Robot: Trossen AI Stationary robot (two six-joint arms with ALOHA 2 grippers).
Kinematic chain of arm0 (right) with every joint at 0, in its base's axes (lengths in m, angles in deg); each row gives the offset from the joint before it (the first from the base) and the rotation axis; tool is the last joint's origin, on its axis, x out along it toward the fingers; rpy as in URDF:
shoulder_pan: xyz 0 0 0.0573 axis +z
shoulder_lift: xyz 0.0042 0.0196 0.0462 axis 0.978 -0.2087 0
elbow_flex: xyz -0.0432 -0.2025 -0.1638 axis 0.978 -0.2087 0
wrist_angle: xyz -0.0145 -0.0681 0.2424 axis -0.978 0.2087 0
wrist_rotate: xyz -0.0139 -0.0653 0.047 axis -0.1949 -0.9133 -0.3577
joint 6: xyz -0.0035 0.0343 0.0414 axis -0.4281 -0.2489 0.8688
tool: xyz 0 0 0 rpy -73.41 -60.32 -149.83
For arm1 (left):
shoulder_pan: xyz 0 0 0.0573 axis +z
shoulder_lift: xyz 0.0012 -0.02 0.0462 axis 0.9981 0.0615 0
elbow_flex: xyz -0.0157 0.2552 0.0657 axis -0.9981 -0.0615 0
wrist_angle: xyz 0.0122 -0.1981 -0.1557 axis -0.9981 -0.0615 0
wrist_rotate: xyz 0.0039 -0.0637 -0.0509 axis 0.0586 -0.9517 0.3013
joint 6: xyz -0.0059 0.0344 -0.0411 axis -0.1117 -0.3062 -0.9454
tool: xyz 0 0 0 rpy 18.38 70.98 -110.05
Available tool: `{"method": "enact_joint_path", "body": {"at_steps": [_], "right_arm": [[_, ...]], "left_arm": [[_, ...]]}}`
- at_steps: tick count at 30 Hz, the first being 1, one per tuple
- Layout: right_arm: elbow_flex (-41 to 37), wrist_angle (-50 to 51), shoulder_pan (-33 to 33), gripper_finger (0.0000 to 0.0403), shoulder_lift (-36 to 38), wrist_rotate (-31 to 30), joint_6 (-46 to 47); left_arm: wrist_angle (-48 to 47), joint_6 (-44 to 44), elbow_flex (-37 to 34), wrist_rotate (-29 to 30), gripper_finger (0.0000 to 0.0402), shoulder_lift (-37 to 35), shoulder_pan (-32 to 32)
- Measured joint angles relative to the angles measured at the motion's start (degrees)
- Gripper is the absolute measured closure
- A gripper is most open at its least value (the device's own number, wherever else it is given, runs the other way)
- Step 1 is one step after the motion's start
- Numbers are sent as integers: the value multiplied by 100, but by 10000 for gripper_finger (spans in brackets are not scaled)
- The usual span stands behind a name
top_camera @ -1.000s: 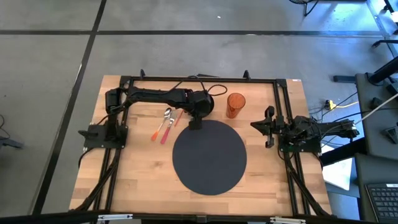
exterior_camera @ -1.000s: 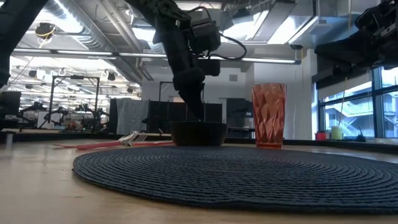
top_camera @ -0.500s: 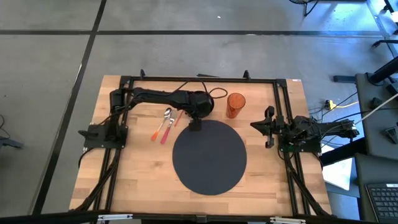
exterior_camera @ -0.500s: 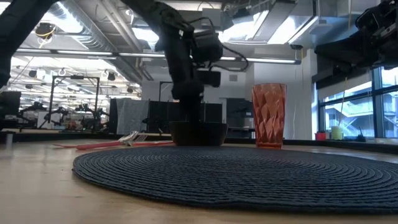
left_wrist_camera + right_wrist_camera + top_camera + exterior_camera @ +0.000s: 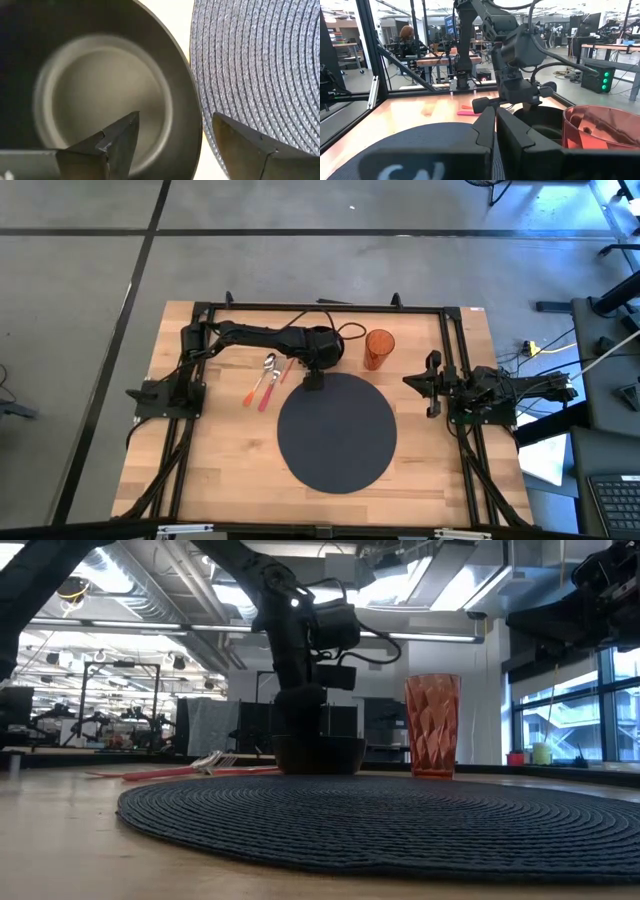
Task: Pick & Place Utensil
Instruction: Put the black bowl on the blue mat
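My left gripper grips the dark bowl by its rim next, to set it on the round woven placemat.
A dark bowl stands on the wood just off the far edge of the round dark woven placemat; in the low view the bowl is left of the orange faceted cup. My left gripper points down over the bowl, open. One finger is inside the bowl and the other is outside, above the mat, with the rim between them. A spoon and a fork with pink and orange handles lie on the table left of the bowl. My right gripper waits, shut, at the table's right side.
The orange cup stands upright right of the bowl, close to the left wrist. A black frame runs round the table. Bare wood lies near and left of the mat. The right arm stays by the right edge.
My left gripper has come down toward the bowl and turned more upright, its fingers now reaching the bowl's rim. The left arm's elbow has shifted toward the table's right. The bowl, cup and utensils have stayed put.
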Motion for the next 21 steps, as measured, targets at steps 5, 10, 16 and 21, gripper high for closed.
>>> {"method": "enact_joint_path", "body": {"at_steps": [5,10,16,21], "right_arm": [[0,28,0,384,0,7,0],[0,42,0,384,0,7,2],[0,57,0,384,0,9,4],[0,59,0,384,0,9,9]], "left_arm": [[1,-24,0,105,201,0,0],[1,-39,0,112,277,0,0],[0,-38,0,343,383,-1,-1],[-49,-43,0,780,396,-7,-20]]}}
